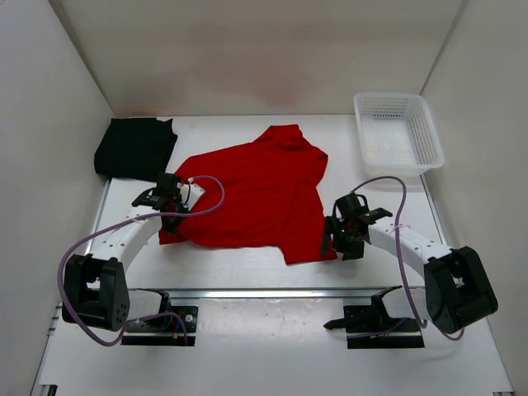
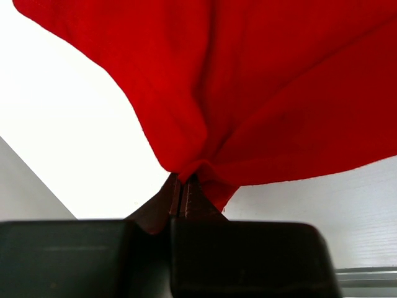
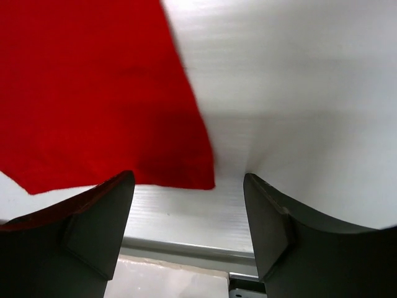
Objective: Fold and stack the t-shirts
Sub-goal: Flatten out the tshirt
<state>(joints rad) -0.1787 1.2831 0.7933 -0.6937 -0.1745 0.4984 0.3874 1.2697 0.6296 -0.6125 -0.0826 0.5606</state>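
My right gripper grabs the red t-shirt's near corner [image 1: 331, 254] [image 3: 202, 177] next, opposite my left gripper's pinch, to stretch the t-shirt flat for folding.
A red t-shirt [image 1: 256, 194] lies spread, a little rumpled, across the middle of the table. A black t-shirt [image 1: 134, 147] sits folded at the back left. My left gripper [image 1: 175, 216] is at the red shirt's near-left edge. In the left wrist view it [image 2: 183, 180] is shut on a pinch of red cloth [image 2: 260, 81], which bunches up from the jaws. My right gripper [image 1: 334, 239] is by the shirt's near-right corner. In the right wrist view it [image 3: 188, 176] stands open and holds nothing. The red corner [image 3: 93, 87] lies flat on the table just beyond the fingertips.
A white mesh basket [image 1: 398, 132] stands at the back right, with nothing visible in it. White walls close in the table on the left, back and right. A metal rail [image 1: 272, 293] runs along the near edge, just in front of the right gripper.
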